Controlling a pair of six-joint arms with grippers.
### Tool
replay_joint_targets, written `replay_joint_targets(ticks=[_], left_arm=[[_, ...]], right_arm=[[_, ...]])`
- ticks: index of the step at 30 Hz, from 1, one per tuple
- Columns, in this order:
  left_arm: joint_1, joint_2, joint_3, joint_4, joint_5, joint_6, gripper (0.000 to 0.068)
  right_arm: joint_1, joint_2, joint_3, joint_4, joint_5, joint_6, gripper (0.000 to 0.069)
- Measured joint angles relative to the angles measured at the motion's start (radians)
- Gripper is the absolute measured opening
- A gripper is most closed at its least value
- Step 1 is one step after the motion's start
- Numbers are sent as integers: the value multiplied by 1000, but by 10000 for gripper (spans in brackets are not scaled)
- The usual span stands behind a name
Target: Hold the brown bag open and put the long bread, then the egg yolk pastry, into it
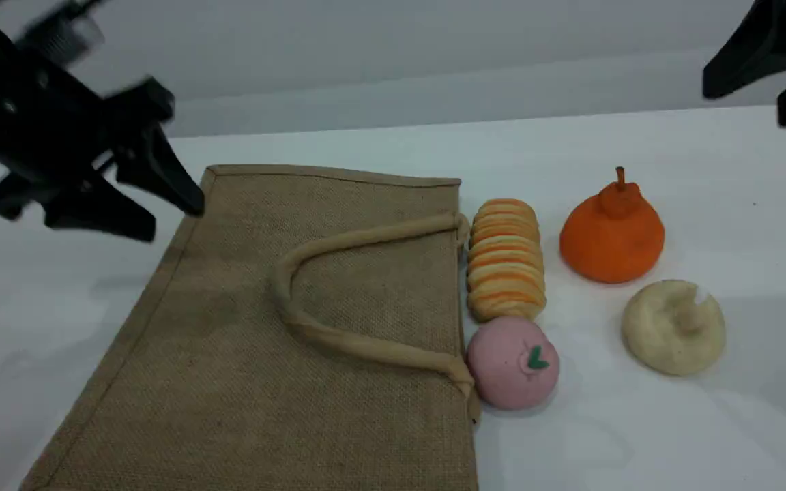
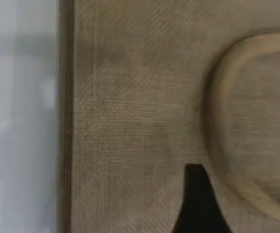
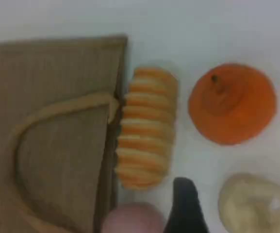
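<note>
The brown bag needs to be held open for the long bread point(image 1: 506, 259), so my left gripper will next grab the beige handle by its curved middle point(image 1: 283, 288).
The brown bag point(image 1: 229, 341) lies flat on the table with its mouth shut. Its beige handle point(image 1: 338, 334) is folded onto its upper face. Right against the bag's mouth edge lies the long bread point(image 1: 506, 259), also seen in the right wrist view point(image 3: 147, 128). The egg yolk pastry point(image 1: 673, 327) sits further right, on its own. My left gripper point(image 1: 175, 221) hovers open above the bag's far left corner, holding nothing. One of its fingertips point(image 2: 195, 204) shows over the weave beside the handle point(image 2: 227, 145). My right gripper point(image 1: 744, 103) hangs open and empty, high at the far right.
An orange pear-shaped item point(image 1: 611, 232) stands right of the bread. A pink ball with a green leaf mark point(image 1: 512, 361) touches the bag's mouth edge just in front of the bread. The white table point(image 1: 707, 443) carries nothing else near the front right.
</note>
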Motion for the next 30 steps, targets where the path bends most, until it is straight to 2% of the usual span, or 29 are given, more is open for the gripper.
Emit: replay_joint_targets(ticks=[3, 12, 16, 22, 30], left_arm=[[-6, 63, -36, -2, 4, 1, 409], [-84, 177, -158, 24, 13, -3, 409], [-93, 219, -168, 60, -6, -35, 409], [-111, 270, -168, 57, -10, -52, 409], [-151, 272, -186, 57, -75, -52, 409]], right_arm=[[1, 30, 0, 50, 4, -39, 439], [10, 59, 0, 111, 14, -104, 439], [10, 59, 0, 116, 18, -104, 439], [10, 58, 0, 116, 18, -103, 439], [10, 58, 0, 116, 11, -103, 439]])
